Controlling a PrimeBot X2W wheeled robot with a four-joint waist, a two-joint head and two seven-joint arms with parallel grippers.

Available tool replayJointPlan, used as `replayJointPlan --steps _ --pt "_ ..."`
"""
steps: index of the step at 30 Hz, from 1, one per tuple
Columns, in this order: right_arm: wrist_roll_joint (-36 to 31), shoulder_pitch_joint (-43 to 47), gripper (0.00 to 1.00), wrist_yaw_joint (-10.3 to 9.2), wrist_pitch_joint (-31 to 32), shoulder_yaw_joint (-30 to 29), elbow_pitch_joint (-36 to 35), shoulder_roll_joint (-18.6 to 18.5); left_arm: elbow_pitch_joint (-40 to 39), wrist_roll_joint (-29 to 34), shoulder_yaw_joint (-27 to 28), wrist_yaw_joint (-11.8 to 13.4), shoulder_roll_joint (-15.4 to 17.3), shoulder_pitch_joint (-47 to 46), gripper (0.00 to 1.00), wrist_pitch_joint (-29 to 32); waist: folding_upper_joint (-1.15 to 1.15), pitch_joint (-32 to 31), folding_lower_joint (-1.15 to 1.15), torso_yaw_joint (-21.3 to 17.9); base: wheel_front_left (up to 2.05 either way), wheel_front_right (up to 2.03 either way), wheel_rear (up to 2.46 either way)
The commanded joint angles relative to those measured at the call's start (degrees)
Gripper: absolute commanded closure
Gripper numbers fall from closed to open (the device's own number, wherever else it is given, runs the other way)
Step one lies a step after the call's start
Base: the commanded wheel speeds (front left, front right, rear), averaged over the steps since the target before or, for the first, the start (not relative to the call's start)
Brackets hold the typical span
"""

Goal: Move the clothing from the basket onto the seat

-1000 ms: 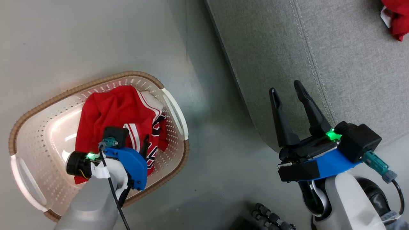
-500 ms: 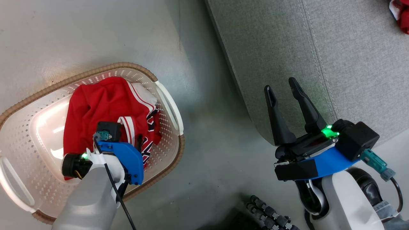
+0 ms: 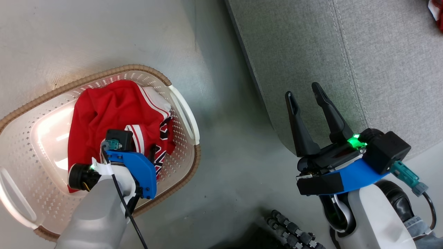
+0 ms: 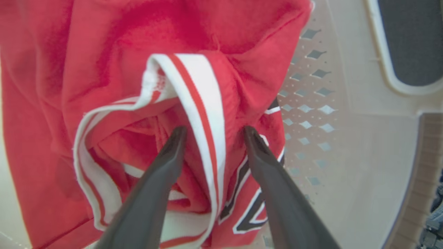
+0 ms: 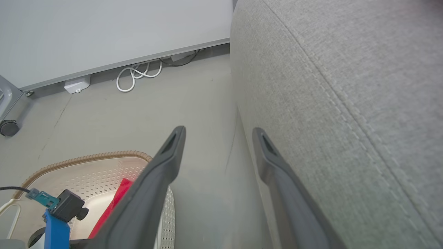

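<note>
My left gripper should next grab a fold of striped trim (image 3: pixel 136 135) that stands up while the red cloth (image 3: pixel 97 112) lies slack around it, to move the clothing onto the seat.
The clothing (image 3: pixel 110 110) is a crumpled red garment with white stripes, lying in the cream basket (image 3: pixel 114 71) on the floor. My left gripper (image 3: pixel 145 152) points down into it. In the left wrist view my left gripper (image 4: pixel 213 129) is open, its fingertips pressed into the clothing (image 4: pixel 86 52) on either side of a fold of white-and-red trim, beside the basket wall (image 4: pixel 346 138). My right gripper (image 3: pixel 303 90) is open and holds nothing, hovering over the front edge of the grey seat (image 3: pixel 346 52). A second red garment (image 3: pixel 437 14) lies on the seat at the far right.
The grey floor runs between the basket and the seat. In the right wrist view, my right gripper (image 5: pixel 218 130) has the seat (image 5: pixel 346 86) to its right and the basket rim (image 5: pixel 86 159) at lower left. White cables (image 5: pixel 138 72) and a caster (image 5: pixel 7 128) lie by the wall. A black ribbed part (image 3: pixel 294 235) is near my base.
The whole head view has shifted, so the camera moved. My left gripper stays down in the red garment in the basket. My right gripper holds its place, still open.
</note>
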Motion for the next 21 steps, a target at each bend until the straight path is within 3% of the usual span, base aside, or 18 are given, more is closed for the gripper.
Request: replayJointPlan --steps 1,2,3,21 --pt "-0.10 -0.88 0.00 0.01 -0.32 -0.06 -0.27 0.13 0.44 -0.14 -0.43 -0.32 -0.01 -0.94 0.51 -0.06 0.00 0.00 0.00 0.04 0.00 0.00 0.00" --pt "-0.20 -0.88 0.00 0.01 -0.32 -0.06 -0.28 0.13 0.71 -0.34 -0.68 -0.41 -0.16 -1.07 0.71 0.15 0.00 0.02 0.00 0.07 0.00 0.00 0.00" --pt "-0.28 -0.86 0.00 0.01 -0.32 -0.08 -0.29 0.13 0.90 -0.42 -0.90 -0.43 -0.21 -1.22 1.00 0.16 0.00 0.04 0.00 0.10 0.00 0.00 0.00" --pt "-0.62 -1.54 0.00 0.01 -0.32 0.19 0.47 0.13 1.84 -3.73 -5.22 -0.65 -0.07 -2.00 1.00 -1.62 0.00 -0.88 0.00 0.69 0.00 0.00 0.00"
